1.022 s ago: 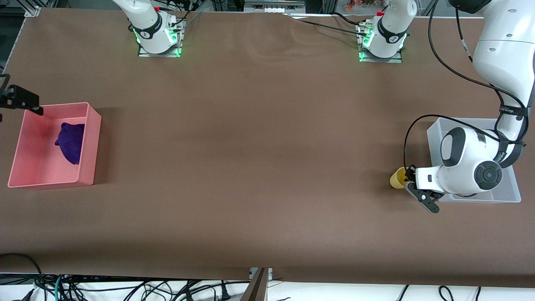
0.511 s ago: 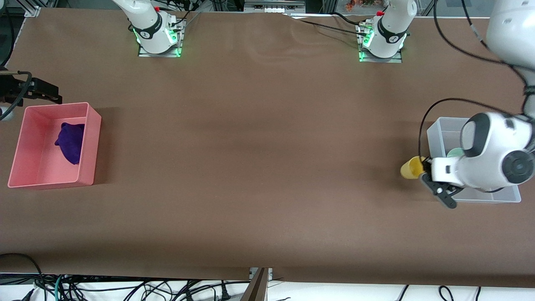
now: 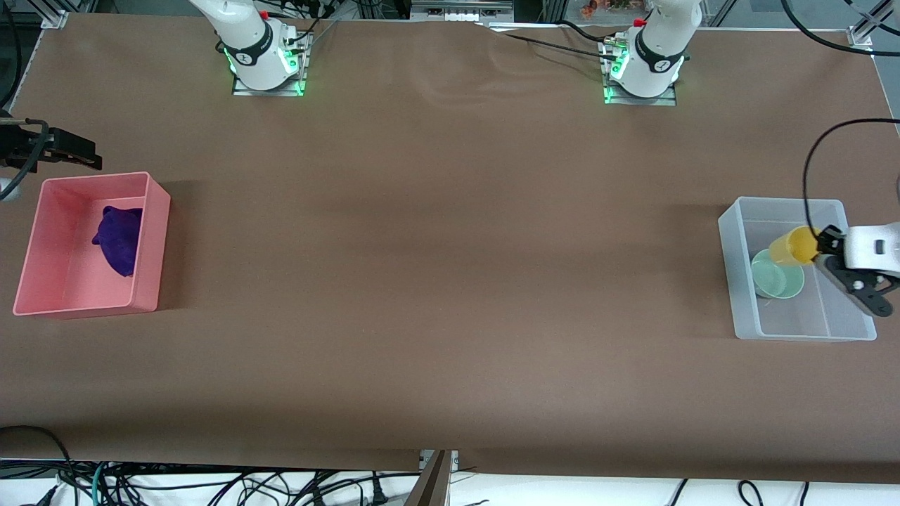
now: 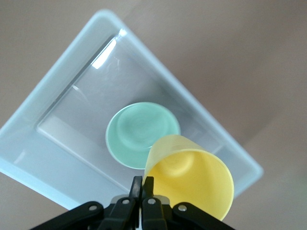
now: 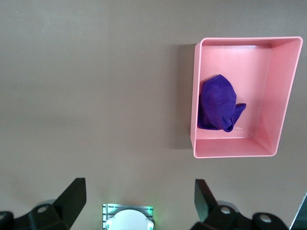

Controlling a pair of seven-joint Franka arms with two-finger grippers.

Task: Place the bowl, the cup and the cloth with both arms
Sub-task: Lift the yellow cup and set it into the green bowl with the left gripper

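The left gripper will keep holding the yellow cup and should lower it about 7 cm first, until the bottom of the cup is inside the mint-green bowl, because the cup is still too high above the bowl to let go.
My left gripper (image 3: 821, 247) is shut on the rim of the yellow cup (image 3: 792, 246) and holds it tilted over the clear bin (image 3: 738, 281). The mint-green bowl (image 3: 777, 275) sits inside that bin, just under the cup. In the left wrist view the cup (image 4: 192, 179) is pinched at its rim by my gripper (image 4: 142, 181), with the bowl (image 4: 139, 132) below it. The purple cloth (image 3: 119, 239) lies in the pink bin (image 3: 151, 246) at the right arm's end. My right gripper (image 3: 88, 153) is open and empty, up beside the pink bin. The right wrist view shows the cloth (image 5: 218, 103).
The two arm bases (image 3: 264, 60) (image 3: 643, 67) stand along the table's top edge. The right wrist view shows the pink bin (image 5: 283, 96) and the right arm's base (image 5: 127, 218). Cables hang below the table's front edge.
My left gripper has lifted the yellow cup off the table beside the clear bin and carried it over the bin, above the bowl. My right gripper has shifted slightly beside the pink bin.
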